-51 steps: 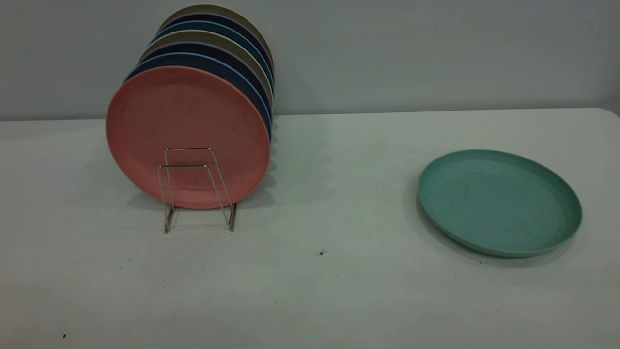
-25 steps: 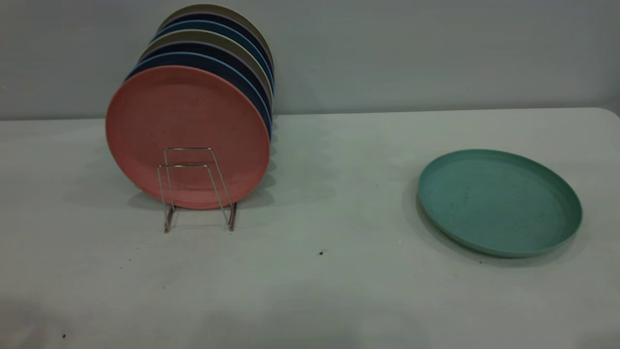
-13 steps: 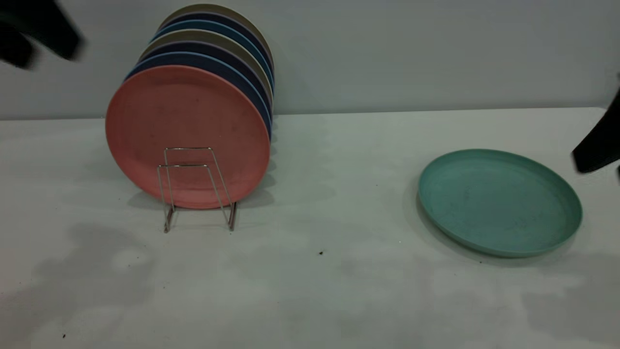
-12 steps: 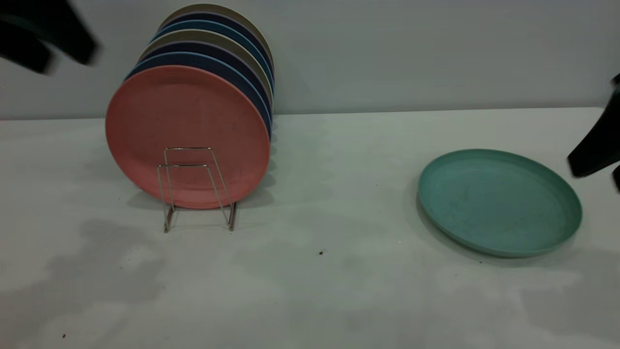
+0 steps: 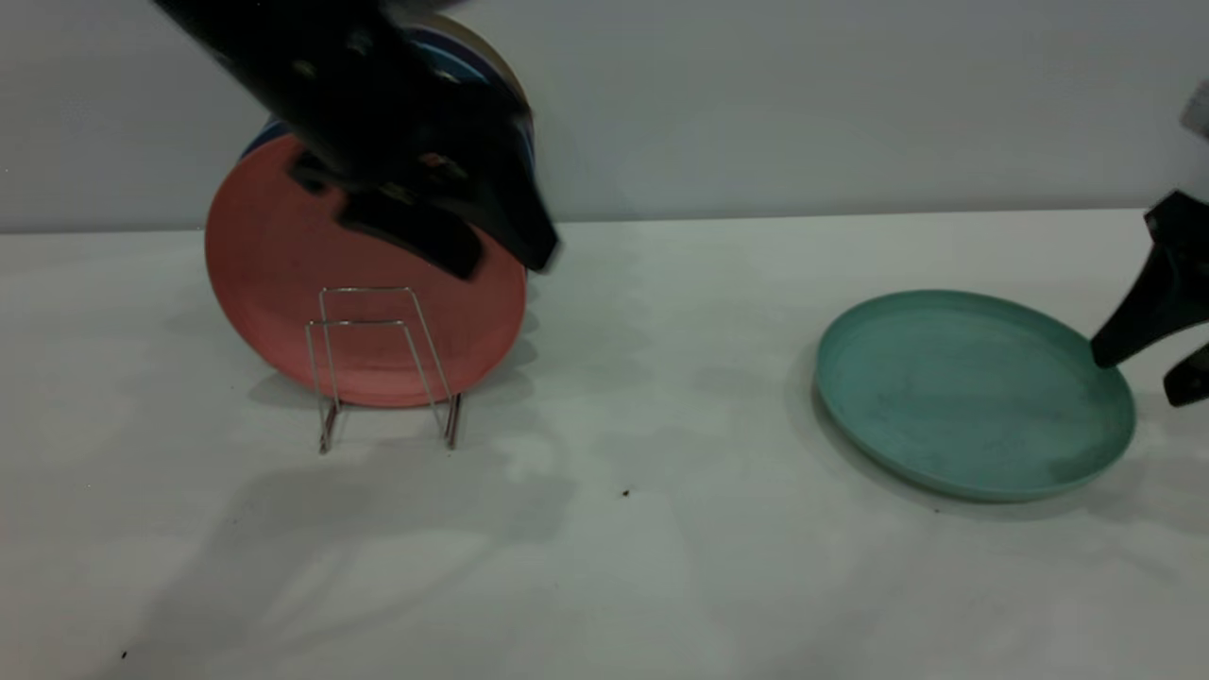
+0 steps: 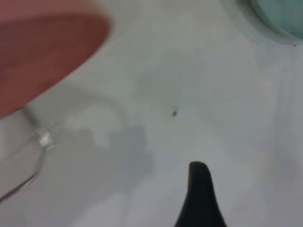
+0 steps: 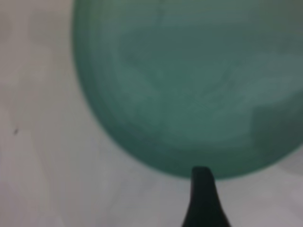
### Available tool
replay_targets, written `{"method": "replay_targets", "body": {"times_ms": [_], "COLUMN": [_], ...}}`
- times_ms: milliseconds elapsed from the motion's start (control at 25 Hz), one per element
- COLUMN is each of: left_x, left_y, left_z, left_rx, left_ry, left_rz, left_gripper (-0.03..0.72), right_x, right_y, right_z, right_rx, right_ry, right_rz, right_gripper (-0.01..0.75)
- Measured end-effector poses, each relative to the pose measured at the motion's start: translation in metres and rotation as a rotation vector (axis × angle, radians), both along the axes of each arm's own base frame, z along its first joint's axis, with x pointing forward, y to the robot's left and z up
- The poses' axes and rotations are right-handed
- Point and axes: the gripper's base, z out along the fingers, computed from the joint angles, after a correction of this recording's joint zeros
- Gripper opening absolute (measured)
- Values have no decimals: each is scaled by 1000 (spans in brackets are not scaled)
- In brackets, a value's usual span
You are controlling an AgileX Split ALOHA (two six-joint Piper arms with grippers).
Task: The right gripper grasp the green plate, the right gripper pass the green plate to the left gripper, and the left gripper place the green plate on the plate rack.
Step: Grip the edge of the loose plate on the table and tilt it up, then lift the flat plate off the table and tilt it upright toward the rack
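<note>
The right gripper grabs the green plate by its rim point(image 5: 828, 380) next, to pass it to the left gripper, which will stand it on the plate rack point(image 5: 378, 364).
The green plate point(image 5: 959, 397) lies flat on the white table at the right. It fills the right wrist view point(image 7: 189, 85) and shows at a corner of the left wrist view point(image 6: 284, 14). My right gripper point(image 5: 1143, 376) is open at the plate's right rim, one finger point(image 5: 1119, 335) over the rim, the other outside it. One right finger point(image 7: 202, 198) shows at the rim. My left gripper point(image 5: 501, 263) is open and empty in the air in front of the stacked plates. The plate rack point(image 5: 378, 364) stands at the left, its front loops bare.
A salmon-pink plate point(image 5: 283, 283) stands upright at the front of the rack, with several dark blue and beige plates behind it. The pink plate point(image 6: 42, 52) and a rack wire point(image 6: 42, 142) show in the left wrist view. A dark speck point(image 5: 625, 493) lies mid-table.
Both arms have come into view. The left arm swung from the upper left to in front of the plate stack. The right gripper moved down and in to the green plate's right rim.
</note>
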Motion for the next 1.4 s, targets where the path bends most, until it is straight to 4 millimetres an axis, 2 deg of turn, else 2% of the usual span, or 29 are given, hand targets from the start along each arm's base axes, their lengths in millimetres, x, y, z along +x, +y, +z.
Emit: {"method": "replay_targets", "body": {"times_ms": [120,240,480,760,880,1000,1040,1200,1400], "left_x": [-1,-4,-2,-1,-1,0,0,2,6], "left_y": [-15,-23,-24,-24,-24,-24,-24,-27,-32], "left_z": [-12,-17,-17,-17,-16,-16,-16,-14,-19], "left_rx": [6,11,7,6,6,5,1,-33,-36], "left_ry": [17,26,2,0,-2,-11,-11,-22,-63], "left_rz": [-32,-50,-35,-32,-31,-25,-21,18,46], "left_gripper": [578,578,578,578,578,578,578,578,578], "right_x": [9,15,27,31,32,32,32,35,37], "right_y": [-18,-28,-30,-28,-27,-27,-26,-13,33], "right_z": [-17,-34,-63,-81,-85,-88,-89,-85,-79], "right_rx": [19,36,84,135,147,145,152,214,303], "right_ry": [20,32,36,39,25,8,4,-40,-61], "right_rz": [-45,-58,-77,-119,-117,-90,-86,-22,142], "right_gripper": [546,532,470,383,275,72,45,17,17]}}
